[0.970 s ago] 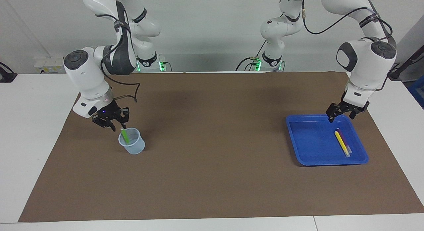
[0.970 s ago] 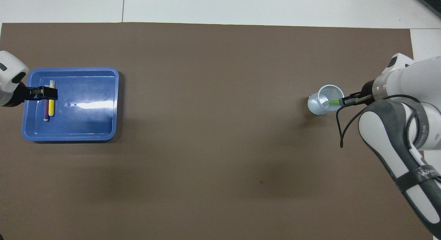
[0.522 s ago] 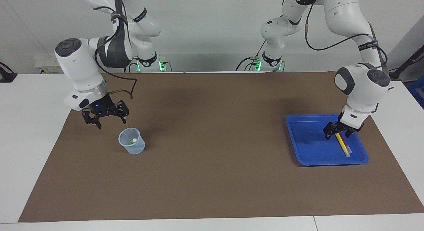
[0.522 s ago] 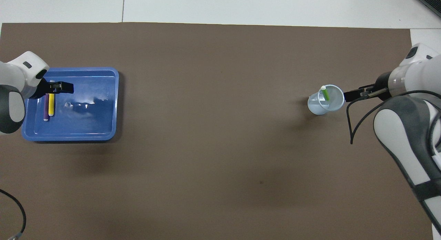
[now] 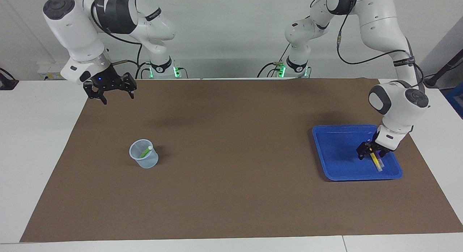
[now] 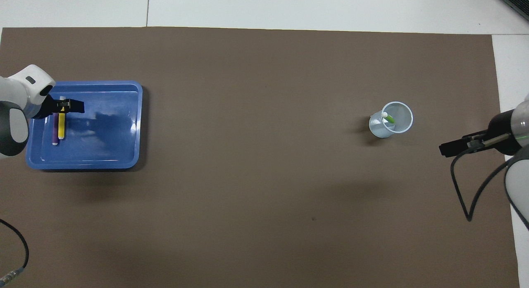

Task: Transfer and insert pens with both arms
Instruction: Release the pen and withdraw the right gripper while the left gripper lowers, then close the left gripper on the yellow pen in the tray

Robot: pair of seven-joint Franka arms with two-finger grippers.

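I need to grab the yellow pen by its white end [image 6: 62, 98] with my left gripper, so that the yellow pen's yellow body [image 6: 61, 127] stays free for my right gripper.
The green pen [image 5: 146, 152] [image 6: 388, 119] leans inside a clear plastic cup [image 5: 144, 162] [image 6: 378, 129], free of any gripper. My right gripper [image 5: 118, 97] [image 6: 448, 148] hangs open and empty, high over the mat's edge at the right arm's end, well away from the cup. A blue tray [image 5: 332, 150] [image 6: 103, 147] holds the yellow pen [image 5: 376, 162] [image 6: 61, 129] and the purple pen [image 6: 54, 133] lying side by side. My left gripper [image 5: 370, 156] [image 6: 66, 108] is low in the tray, open, its fingers on either side of the yellow pen's end.
A brown mat [image 5: 231, 136] covers the table between the cup and the tray. White table surface borders the mat on all sides but the back. A black cable [image 6: 463, 189] loops down from the right arm's wrist.
The right gripper let go of the green pen, which dropped into the cup, then rose and drew back toward the robots. The left gripper came down into the tray over the yellow pen.
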